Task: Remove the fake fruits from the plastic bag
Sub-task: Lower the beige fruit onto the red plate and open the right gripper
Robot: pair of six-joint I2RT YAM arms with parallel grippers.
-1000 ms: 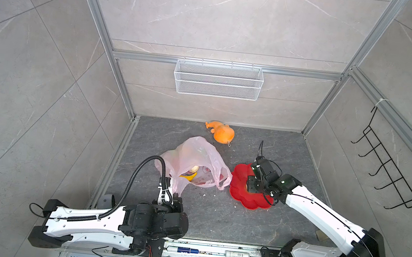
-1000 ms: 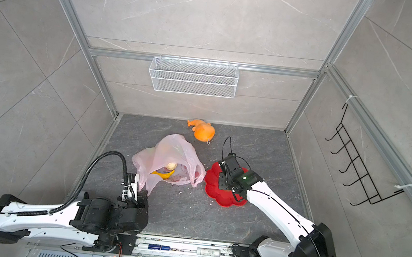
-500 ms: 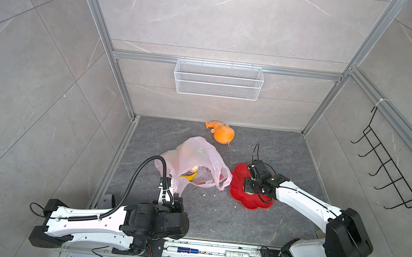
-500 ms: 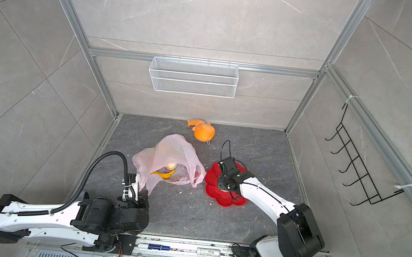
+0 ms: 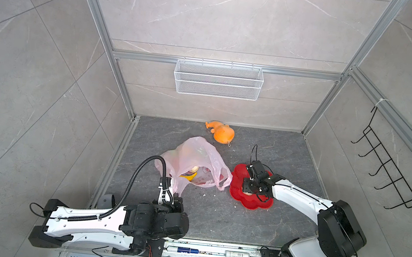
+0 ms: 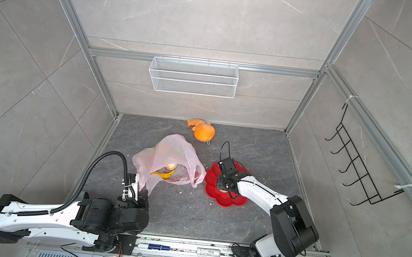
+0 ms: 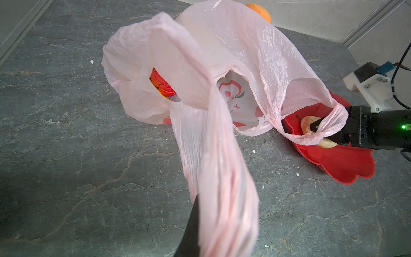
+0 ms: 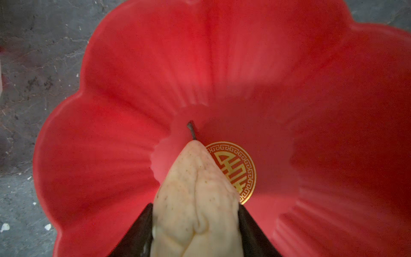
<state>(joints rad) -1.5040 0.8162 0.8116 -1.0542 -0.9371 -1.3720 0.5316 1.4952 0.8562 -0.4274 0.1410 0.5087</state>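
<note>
My right gripper should open now: the beige fruit (image 8: 195, 188) in my fingers reaches the plate's gold emblem (image 8: 239, 168), so the fruit would rest there if I let go.
The pale-pink plastic bag (image 5: 197, 154) (image 6: 171, 149) lies at mid-floor with its mouth toward the arms. My left gripper (image 5: 174, 196) (image 6: 142, 192) (image 7: 213, 233) is shut on one stretched handle of the plastic bag (image 7: 222, 55). Inside show a yellow banana (image 5: 188, 182) (image 6: 163, 175), a beige fruit (image 5: 194, 169) (image 6: 171, 166) and a red one (image 7: 162, 85). My right gripper (image 5: 245, 192) (image 6: 222, 189) (image 8: 196, 204) is shut on a beige pear-shaped fruit (image 8: 195, 189) (image 7: 308, 124), held low over the red flower-shaped plate (image 5: 254, 204) (image 6: 231, 202) (image 8: 133, 66). The bag's other handle loop (image 7: 329, 129) crosses in front of that fruit.
An orange plush toy (image 5: 221, 134) (image 6: 203, 131) lies near the back wall. A white wire basket (image 5: 218, 79) hangs on the back wall and a black hook rack (image 5: 388, 166) on the right wall. White crumbs dot the grey floor (image 5: 216, 213).
The right gripper has come down over the plate with the beige fruit. The left arm and the bag have not moved.
</note>
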